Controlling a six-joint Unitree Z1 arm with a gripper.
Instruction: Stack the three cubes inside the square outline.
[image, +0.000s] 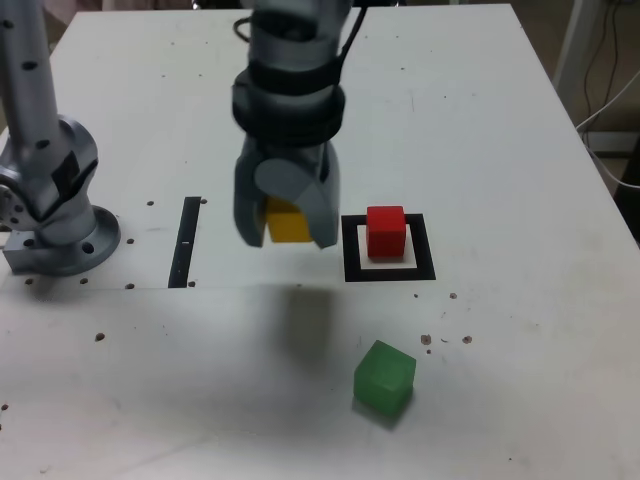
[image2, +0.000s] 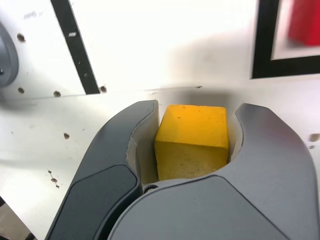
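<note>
The yellow cube must move toward the red cube before release.
My gripper (image: 288, 238) is shut on the yellow cube (image: 288, 220), which sits between the two grey fingers (image2: 197, 120) and hangs well above the table, to the exterior view's left of the square outline (image: 390, 272). The red cube (image: 386, 231) stands inside that black outline on its white centre. The green cube (image: 385, 377) lies alone on the table nearer the camera, turned at an angle. In the wrist view the yellow cube (image2: 192, 142) fills the jaws, with a corner of the square outline (image2: 265, 55) and a blurred red cube (image2: 305, 22) beyond.
A narrow black strip (image: 186, 240) lies on the table at the exterior view's left of the gripper. The arm's grey base (image: 55, 190) stands at the far left. The white table (image: 480, 120) shows small screw holes.
</note>
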